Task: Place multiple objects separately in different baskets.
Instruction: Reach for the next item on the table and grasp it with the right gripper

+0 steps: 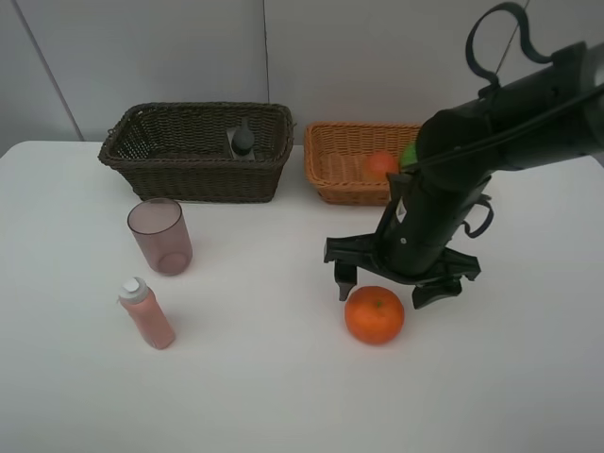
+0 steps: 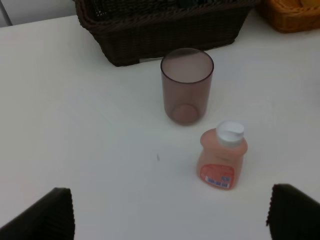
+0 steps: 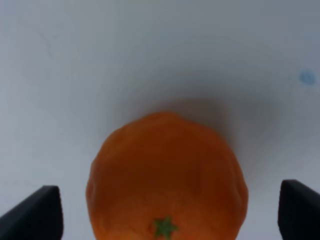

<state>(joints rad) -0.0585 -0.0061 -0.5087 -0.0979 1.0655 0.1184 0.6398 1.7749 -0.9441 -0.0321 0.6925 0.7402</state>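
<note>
The right gripper's fingers are above the widest part of the orange, with the orange between them in the wrist view, so the gripper needs to go lower before it closes on the orange.
The orange (image 1: 375,315) sits on the white table; in the right wrist view it (image 3: 167,185) lies between my fingers. My right gripper (image 1: 385,288) is open, low over the orange's far side. The dark brown basket (image 1: 189,175) holds the dark grey bottle (image 1: 243,142). The tan basket (image 1: 340,179) holds the peach (image 1: 381,164) and the lime (image 1: 410,155), which my arm partly hides. The mauve cup (image 1: 160,236) and the pink bottle (image 1: 147,313) stand at the left. My left gripper (image 2: 170,215) is open, short of the pink bottle (image 2: 222,157) and cup (image 2: 186,85).
Both baskets stand side by side at the table's back edge against a grey wall. My right arm (image 1: 491,132) reaches in from the upper right over the tan basket. The left arm does not show in the exterior view.
</note>
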